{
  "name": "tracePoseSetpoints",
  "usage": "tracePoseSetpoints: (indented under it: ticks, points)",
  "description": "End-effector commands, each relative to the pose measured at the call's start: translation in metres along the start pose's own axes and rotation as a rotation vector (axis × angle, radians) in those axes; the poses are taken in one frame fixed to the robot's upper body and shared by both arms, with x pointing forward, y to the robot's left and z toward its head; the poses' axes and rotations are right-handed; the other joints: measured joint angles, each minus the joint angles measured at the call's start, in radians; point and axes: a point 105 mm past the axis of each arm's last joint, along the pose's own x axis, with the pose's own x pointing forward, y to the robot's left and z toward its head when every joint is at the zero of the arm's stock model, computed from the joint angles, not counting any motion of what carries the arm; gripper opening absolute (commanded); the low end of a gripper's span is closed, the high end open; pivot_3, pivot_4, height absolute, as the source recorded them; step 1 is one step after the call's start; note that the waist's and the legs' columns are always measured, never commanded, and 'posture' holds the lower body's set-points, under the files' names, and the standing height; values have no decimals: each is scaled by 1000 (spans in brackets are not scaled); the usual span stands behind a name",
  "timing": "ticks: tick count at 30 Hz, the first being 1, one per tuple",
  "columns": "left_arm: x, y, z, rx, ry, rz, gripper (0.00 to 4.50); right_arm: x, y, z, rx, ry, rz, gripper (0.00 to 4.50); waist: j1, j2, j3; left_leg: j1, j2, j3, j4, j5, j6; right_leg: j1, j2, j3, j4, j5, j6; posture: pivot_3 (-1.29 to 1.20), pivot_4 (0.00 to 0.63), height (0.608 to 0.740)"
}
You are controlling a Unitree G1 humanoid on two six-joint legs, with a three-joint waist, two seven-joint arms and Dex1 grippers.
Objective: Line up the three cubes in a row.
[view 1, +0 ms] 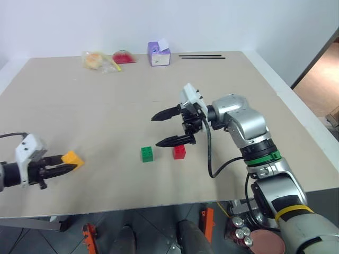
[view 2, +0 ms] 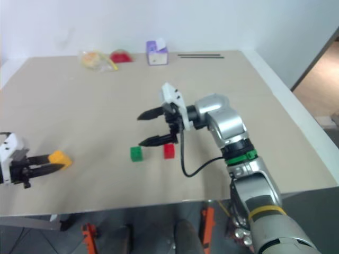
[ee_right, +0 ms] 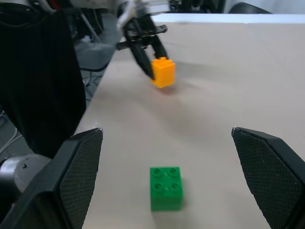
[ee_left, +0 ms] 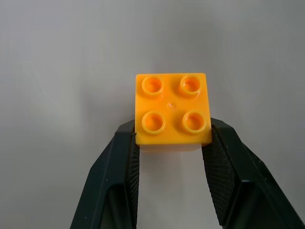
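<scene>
The yellow-orange cube (view 1: pixel 72 159) is still far short of the spot beside the green cube (view 1: pixel 147 154), so it is too early to release. My left gripper moves it toward that spot first.
At the table's left, my left gripper (view 1: pixel 69 167) is shut on the yellow-orange cube (view 1: pixel 72 159). In the left wrist view its studded top (ee_left: pixel 172 109) sits between the two black fingers (ee_left: pixel 127 162). The right wrist view shows this cube (ee_right: pixel 163 72) slightly tilted, close over the tabletop. The green cube (view 1: pixel 147 154) and the red cube (view 1: pixel 179 152) rest side by side near the table's middle, a small gap between them. My right gripper (view 1: pixel 155 130) hovers open just above and behind them, pointing left, with nothing in it. The green cube (ee_right: pixel 166 187) lies between its fingers' line of sight.
Along the far edge of the beige table (view 1: pixel 106 106) lie a purple and white box (view 1: pixel 159 54), a clear bag with something yellow (view 1: pixel 95 60), a red item (view 1: pixel 123 57) and two thin black sticks (view 1: pixel 201 56). The table's front edge runs well in front of both grippers.
</scene>
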Motion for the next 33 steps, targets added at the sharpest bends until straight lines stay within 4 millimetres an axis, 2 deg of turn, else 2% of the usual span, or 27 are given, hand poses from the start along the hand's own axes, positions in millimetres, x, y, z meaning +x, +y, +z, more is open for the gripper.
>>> tracePoseSetpoints:
  ticks: [1, 6, 11, 21, 33]
  points:
    - [23, -13, 22, 78, -31, -92, 1314, -23, -7, 8, -44, 9, -76, 4500, 5, 0, 0, 0, 0, 0, 0, 0, 0, 0, 0, 0, 0, 0, 0, 0, 150, 740]
    - [61, -22, 42, 139, -67, -213, 1314, -36, -5, 6, -34, 24, -135, 4500, 9, 0, 0, 0, 0, 0, 1, 0, 0, 1, 0, 0, 0, 1, 1, 0, 150, 740]
    - [82, -29, 47, 193, -54, -318, 1314, -38, 4, 7, -32, 32, -149, 4500, 4, 0, 0, 0, 0, 0, 1, 0, 0, 0, 1, 1, 0, 2, 5, 0, 150, 740]
    - [85, -25, 37, 263, 35, -422, 1314, -35, 8, 12, -27, 18, -173, 4500, 0, 0, 0, -1, 0, 0, 3, 0, 0, 1, 1, 2, 0, 2, 5, 0, 150, 740]
    - [83, -12, 41, 345, 89, -438, 1314, -33, 9, 12, -22, 5, -176, 4500, 0, 0, 0, -1, 0, 0, 3, 0, 0, 1, 1, 2, 0, 3, 6, 0, 150, 740]
